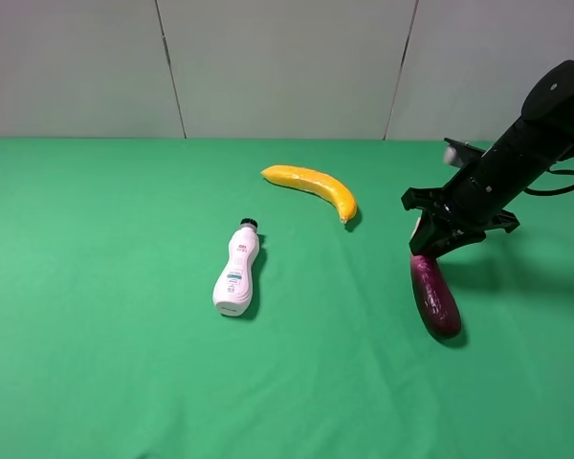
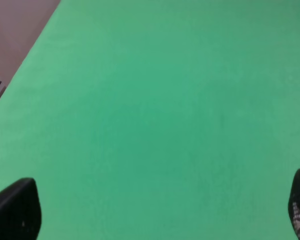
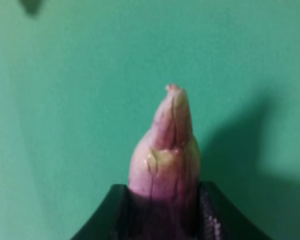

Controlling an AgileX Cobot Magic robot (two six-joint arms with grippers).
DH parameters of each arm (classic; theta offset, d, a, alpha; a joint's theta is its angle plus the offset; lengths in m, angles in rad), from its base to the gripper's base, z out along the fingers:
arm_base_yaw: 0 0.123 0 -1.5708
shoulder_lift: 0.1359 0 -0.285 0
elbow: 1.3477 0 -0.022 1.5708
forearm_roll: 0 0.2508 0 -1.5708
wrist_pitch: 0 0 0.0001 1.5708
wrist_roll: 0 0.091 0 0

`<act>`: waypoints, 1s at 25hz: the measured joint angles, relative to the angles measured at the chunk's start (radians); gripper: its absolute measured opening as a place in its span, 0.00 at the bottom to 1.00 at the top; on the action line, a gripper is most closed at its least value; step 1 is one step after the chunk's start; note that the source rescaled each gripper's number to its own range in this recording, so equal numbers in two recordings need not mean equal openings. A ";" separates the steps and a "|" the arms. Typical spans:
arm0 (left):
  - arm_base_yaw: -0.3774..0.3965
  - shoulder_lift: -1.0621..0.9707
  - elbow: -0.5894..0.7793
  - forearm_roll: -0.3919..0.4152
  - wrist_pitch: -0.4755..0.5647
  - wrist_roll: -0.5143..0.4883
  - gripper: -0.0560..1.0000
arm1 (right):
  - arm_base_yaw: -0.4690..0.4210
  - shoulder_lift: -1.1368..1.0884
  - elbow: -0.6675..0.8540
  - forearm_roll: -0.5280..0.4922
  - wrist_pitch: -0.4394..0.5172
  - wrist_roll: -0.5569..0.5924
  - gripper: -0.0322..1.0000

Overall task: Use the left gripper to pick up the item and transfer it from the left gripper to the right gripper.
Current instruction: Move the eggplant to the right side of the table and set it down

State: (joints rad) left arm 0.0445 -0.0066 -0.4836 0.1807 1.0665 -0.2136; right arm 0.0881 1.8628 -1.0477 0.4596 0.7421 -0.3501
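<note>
The eggplant's round end (image 1: 444,323) meets its narrow shadow on the green cloth and the eggplant would settle there, so my right gripper lets go of it now.
The item, a dark purple eggplant (image 1: 436,296), hangs steeply tilted at the right of the green table, its round end low by its own shadow. My right gripper (image 1: 427,241) is shut on its pale stem end. In the right wrist view the pinkish stem of the eggplant (image 3: 165,150) sticks out from between the two black jaws of my right gripper (image 3: 162,212). My left gripper (image 2: 157,212) is open over bare green cloth, with only its two black fingertips (image 2: 17,210) showing at the corners and nothing between them. The left arm does not show in the high view.
A yellow banana (image 1: 311,187) lies toward the back middle of the green table (image 1: 96,287). A white bottle (image 1: 237,272) with a black cap lies on its side in the middle. Grey wall panels stand behind the table's far edge.
</note>
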 joint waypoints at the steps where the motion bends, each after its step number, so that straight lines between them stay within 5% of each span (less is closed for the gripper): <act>1: 0.000 0.000 0.000 -0.001 0.000 0.000 1.00 | 0.000 0.000 0.000 0.000 -0.001 0.000 0.03; 12: 0.000 0.000 0.000 -0.001 0.001 0.000 1.00 | 0.000 0.001 0.000 0.007 -0.001 -0.004 0.04; 13: 0.000 0.000 0.000 -0.001 0.001 0.000 1.00 | 0.000 0.001 0.000 0.008 -0.001 -0.004 0.10; 16: 0.000 0.000 0.000 0.000 0.001 0.000 1.00 | 0.000 0.001 0.000 0.012 -0.003 -0.006 0.67; 18: 0.000 0.000 0.000 0.000 0.001 0.000 1.00 | 0.000 0.002 0.000 0.014 -0.007 -0.006 0.88; 25: 0.000 0.000 0.000 0.000 0.001 0.000 1.00 | 0.000 0.002 0.001 0.015 -0.007 -0.007 1.00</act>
State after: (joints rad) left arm 0.0445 -0.0066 -0.4836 0.1805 1.0675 -0.2136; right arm 0.0881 1.8650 -1.0466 0.4741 0.7352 -0.3576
